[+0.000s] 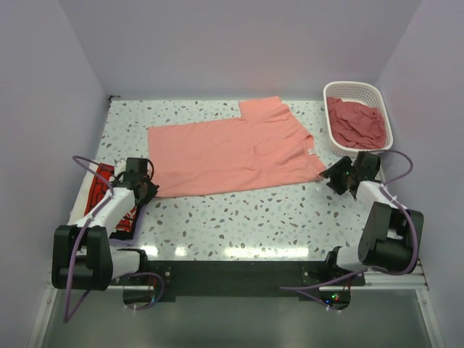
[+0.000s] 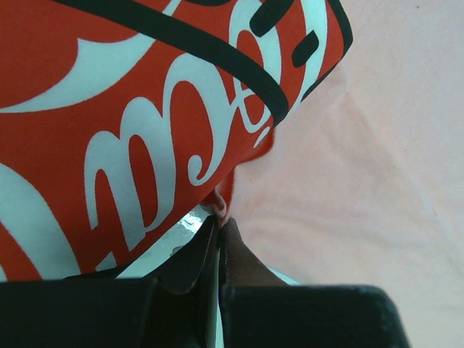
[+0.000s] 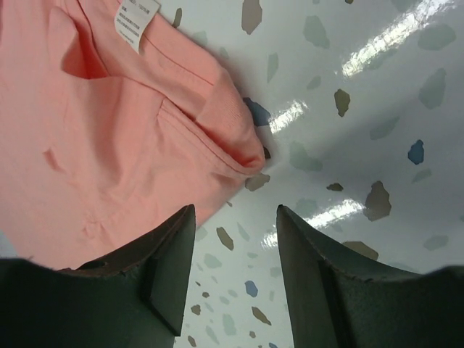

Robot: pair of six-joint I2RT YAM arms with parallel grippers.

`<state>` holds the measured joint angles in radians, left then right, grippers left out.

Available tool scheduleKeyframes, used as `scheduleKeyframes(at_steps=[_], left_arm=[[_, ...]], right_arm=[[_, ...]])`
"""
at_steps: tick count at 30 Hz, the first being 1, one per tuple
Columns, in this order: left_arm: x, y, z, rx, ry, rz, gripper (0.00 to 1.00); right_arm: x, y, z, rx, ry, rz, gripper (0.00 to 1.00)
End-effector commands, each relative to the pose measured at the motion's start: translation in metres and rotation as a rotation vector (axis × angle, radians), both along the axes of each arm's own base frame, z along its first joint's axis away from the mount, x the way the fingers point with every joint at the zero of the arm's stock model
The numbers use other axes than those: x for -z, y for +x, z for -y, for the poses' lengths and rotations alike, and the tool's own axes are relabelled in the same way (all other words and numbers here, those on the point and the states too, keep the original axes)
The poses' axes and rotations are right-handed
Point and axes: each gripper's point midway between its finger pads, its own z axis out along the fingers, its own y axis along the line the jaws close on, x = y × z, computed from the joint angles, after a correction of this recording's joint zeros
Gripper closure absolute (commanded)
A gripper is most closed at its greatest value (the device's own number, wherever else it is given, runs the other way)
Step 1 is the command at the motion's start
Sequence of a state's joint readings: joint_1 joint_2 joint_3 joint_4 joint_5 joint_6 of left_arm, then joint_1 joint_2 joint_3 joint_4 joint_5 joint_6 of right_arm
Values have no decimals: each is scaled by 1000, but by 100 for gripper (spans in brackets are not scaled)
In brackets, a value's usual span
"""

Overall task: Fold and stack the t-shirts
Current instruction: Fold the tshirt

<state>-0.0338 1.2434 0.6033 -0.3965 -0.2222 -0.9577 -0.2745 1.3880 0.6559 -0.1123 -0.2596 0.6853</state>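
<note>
My right gripper will next pinch the near corner of the salmon-pink t-shirt, opposite my left gripper. This will pull the t-shirt's near edge straight for folding.
A salmon-pink t-shirt (image 1: pixel 232 148) lies spread flat across the middle of the table. My left gripper (image 1: pixel 147 190) is at its near left corner, shut on a pinch of the pink cloth (image 2: pixel 362 145), tips (image 2: pixel 220 217) tight together. Beside it, under the left arm, lies a folded red t-shirt with white script print and a black band, filling the left of the left wrist view (image 2: pixel 109 109). My right gripper (image 1: pixel 328 176) hovers open at the shirt's near right corner (image 3: pixel 243 156), nothing between its fingers (image 3: pixel 234 210). A white label (image 3: pixel 136 22) shows at the neck.
A white slatted basket (image 1: pixel 355 87) stands at the back right with one darker pink cloth (image 1: pixel 355 122) crumpled inside. Speckled tabletop (image 1: pixel 239 217) runs between the spread shirt and the arm bases. Purple walls close in the back and sides.
</note>
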Motion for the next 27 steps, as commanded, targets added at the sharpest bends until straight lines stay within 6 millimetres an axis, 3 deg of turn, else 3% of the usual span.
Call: scheduleKeyframes(at_steps=[1, 9, 17, 20, 22, 26, 27], left_arm=[[-2, 8, 1, 17, -4, 46, 100], [2, 10, 1, 32, 4, 35, 100], [3, 11, -1, 35, 14, 34, 100], [3, 11, -3, 30, 24, 26, 100], [3, 12, -5, 31, 37, 24, 100], [5, 10, -7, 24, 43, 11, 100], [5, 8, -8, 18, 48, 6, 100]], right_arm=[[-15, 29, 4, 35, -14, 91, 48], [3, 39, 0, 33, -48, 52, 50], [24, 42, 1, 36, -73, 4, 59], [24, 44, 4, 38, -88, -2, 74], [23, 44, 6, 41, -99, -14, 97], [10, 16, 15, 63, -154, -115, 100], [-4, 13, 17, 72, -169, -92, 100]])
